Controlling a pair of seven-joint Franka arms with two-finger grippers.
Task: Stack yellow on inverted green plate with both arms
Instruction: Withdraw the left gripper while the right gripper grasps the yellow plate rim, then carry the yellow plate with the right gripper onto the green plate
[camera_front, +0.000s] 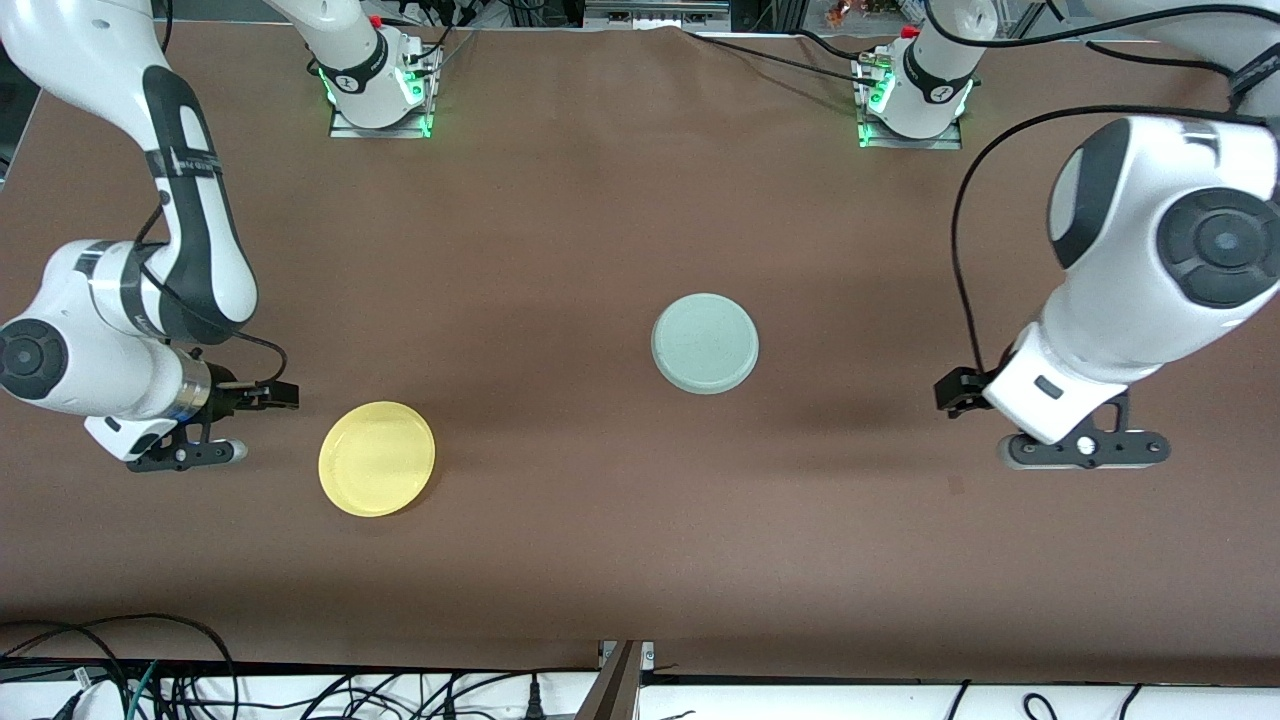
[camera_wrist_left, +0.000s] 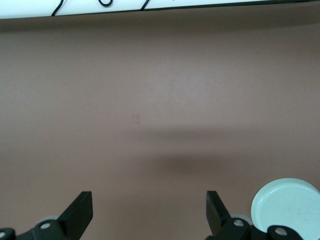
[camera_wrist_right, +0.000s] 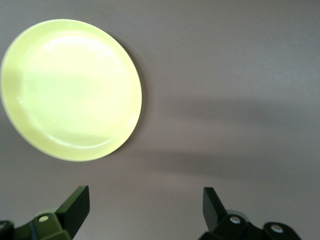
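My right gripper picks up the yellow plate by its rim (camera_front: 321, 461) next, to stack the yellow plate on the inverted green plate (camera_front: 705, 344).
The yellow plate (camera_front: 377, 458) lies right side up on the brown table toward the right arm's end, nearer to the front camera than the green plate. It also shows in the right wrist view (camera_wrist_right: 70, 90). The pale green plate (camera_front: 705, 342) lies near the table's middle and looks bottom up. Part of it shows in the left wrist view (camera_wrist_left: 286, 205). My right gripper (camera_front: 190, 456) (camera_wrist_right: 145, 207) is open and empty, over bare table beside the yellow plate. My left gripper (camera_front: 1085, 449) (camera_wrist_left: 148, 210) is open and empty, over bare table toward the left arm's end.
The brown table cover (camera_front: 600, 520) is otherwise bare. The two arm bases (camera_front: 378, 80) (camera_front: 915, 90) stand along the edge farthest from the front camera. Cables (camera_front: 120, 670) hang below the edge nearest that camera.
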